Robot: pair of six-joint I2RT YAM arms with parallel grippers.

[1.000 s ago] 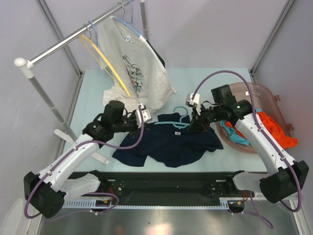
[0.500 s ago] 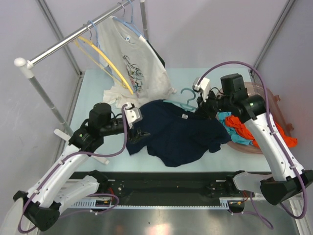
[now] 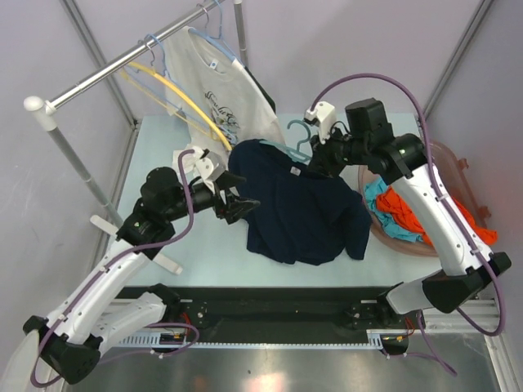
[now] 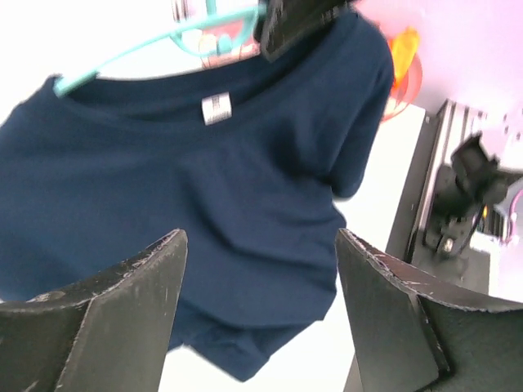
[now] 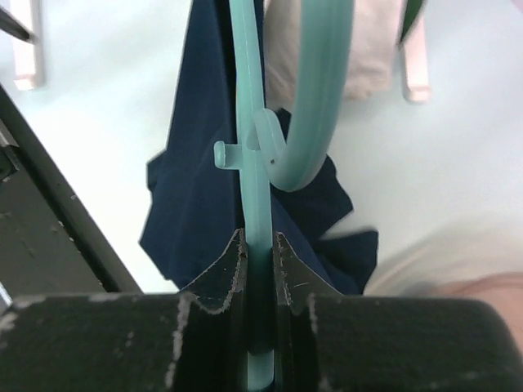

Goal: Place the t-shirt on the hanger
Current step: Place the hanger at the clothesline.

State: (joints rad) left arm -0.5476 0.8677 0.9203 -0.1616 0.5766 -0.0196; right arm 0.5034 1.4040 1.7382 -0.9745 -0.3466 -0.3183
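The hanger's hook should stay free to hang, so my left gripper next needs to grab the t-shirt's shoulder and hanger arm [image 3: 261,144] [image 4: 64,88] beside my right gripper.
The dark navy t-shirt [image 3: 302,214] hangs draped on the teal hanger [image 3: 299,140], lifted off the table. My right gripper [image 3: 315,162] is shut on one arm of the hanger, to the side of the curved hook [image 5: 320,114]. The shirt [image 5: 193,214] falls away beneath it. My left gripper [image 3: 245,204] stands open beside the shirt's left edge with nothing between its fingers [image 4: 131,294]. In the left wrist view the shirt [image 4: 204,188] fills the frame, with its white neck label [image 4: 216,108] and one hanger arm [image 4: 155,42] above the collar.
A metal rail [image 3: 122,61] at the back left carries a white printed t-shirt [image 3: 225,102], a yellow hanger [image 3: 184,102] and a pale blue hanger [image 3: 154,45]. White cloth [image 3: 189,159] lies under it. A pink basin [image 3: 458,159] on the right holds an orange garment [image 3: 462,220].
My left gripper has opened and let go of the shirt. The right gripper has carried the hanger and shirt up and toward the back left, and the shirt now hangs off the table.
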